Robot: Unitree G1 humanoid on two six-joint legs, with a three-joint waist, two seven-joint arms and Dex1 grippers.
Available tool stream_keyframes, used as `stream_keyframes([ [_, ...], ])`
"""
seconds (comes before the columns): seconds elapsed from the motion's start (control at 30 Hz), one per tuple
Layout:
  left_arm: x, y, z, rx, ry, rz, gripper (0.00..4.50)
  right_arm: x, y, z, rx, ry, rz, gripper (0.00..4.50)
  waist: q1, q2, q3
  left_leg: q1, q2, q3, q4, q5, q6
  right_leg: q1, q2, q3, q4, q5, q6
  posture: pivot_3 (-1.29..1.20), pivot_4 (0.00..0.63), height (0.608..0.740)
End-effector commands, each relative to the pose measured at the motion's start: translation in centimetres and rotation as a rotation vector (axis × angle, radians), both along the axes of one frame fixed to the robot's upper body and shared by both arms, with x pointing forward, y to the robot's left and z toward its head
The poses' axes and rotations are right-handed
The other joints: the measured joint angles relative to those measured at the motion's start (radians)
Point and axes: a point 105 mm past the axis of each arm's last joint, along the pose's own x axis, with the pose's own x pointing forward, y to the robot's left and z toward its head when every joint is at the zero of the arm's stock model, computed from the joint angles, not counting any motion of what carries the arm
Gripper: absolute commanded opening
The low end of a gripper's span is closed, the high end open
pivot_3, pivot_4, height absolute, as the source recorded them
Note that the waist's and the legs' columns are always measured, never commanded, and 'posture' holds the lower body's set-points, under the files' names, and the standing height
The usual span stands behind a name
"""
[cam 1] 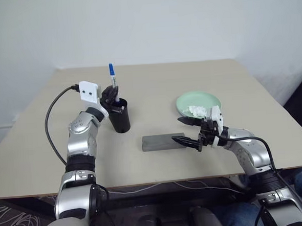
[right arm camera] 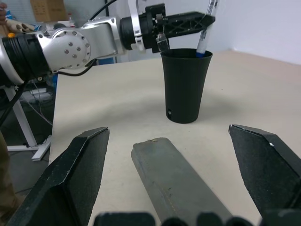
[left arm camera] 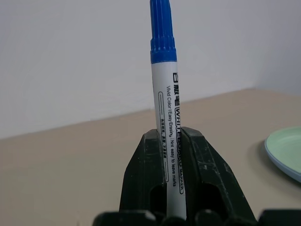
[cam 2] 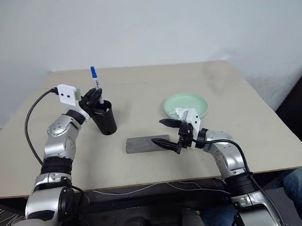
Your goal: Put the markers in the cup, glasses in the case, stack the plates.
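The white marker's lower end (cam 1: 117, 98) reaches down into the black cup's opening (cam 1: 119, 103), so the marker would stay inside, and I should open my left gripper.
My left gripper (cam 1: 110, 96) is shut on a white marker (cam 1: 113, 79) with a blue cap. The marker stands upright, its lower end dipping into the mouth of the black cup (cam 1: 119, 117). In the left wrist view the marker (left arm camera: 168, 141) sits clamped between both fingers (left arm camera: 143, 179). The grey case (cam 1: 160, 142) lies shut in front of the cup. At its right end my right gripper (cam 1: 178, 129) stands open and level, its jaws on either side of the case's end (right arm camera: 174, 183). A mint green plate (cam 1: 206, 98) sits behind it. The glasses are out of view.
A crumpled white tissue (cam 1: 197, 110) lies in the green plate. The beige table (cam 1: 149, 82) has free room at the back and left. A black cable (cam 1: 51, 124) loops from my left wrist. The table's front edge runs just below my arms.
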Motion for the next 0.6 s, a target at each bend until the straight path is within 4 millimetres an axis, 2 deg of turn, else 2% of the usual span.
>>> stream_keyframes([
  [0.03,-0.24,-0.03,1.83,-0.013,-0.058,0.006,0.08,0.31,0.26,1.71,0.029,-0.064,0.009,4.41,0.000,0.000,0.000,0.000,0.000,0.000,0.000,0.000,0.000,0.000,0.000,0.000,0.000,0.000,0.000,0.00,0.000,0.721],
  [0.1,-0.34,-0.09,1.62,-0.012,-0.051,0.008,0.08,0.32,0.28,1.63,0.029,-0.063,0.009,4.41,0.000,0.000,0.000,0.000,0.000,0.000,0.000,0.000,0.000,0.000,0.000,0.000,0.000,0.000,0.000,0.00,0.000,0.721],
  [0.47,-0.85,-0.45,1.34,-0.023,-0.050,0.008,3.64,0.46,0.24,1.56,0.028,-0.061,0.007,4.41,0.000,0.000,0.000,0.000,0.000,0.000,0.000,0.000,0.000,0.000,0.000,0.000,0.000,0.000,0.000,0.00,0.000,0.721],
  [0.6,-0.89,-0.49,1.47,-0.032,-0.053,0.009,3.64,0.46,0.25,1.56,0.028,-0.060,0.008,4.41,0.000,0.000,0.000,0.000,0.000,0.000,0.000,0.000,0.000,0.000,0.000,0.000,0.000,0.000,0.000,0.00,0.000,0.721],
])
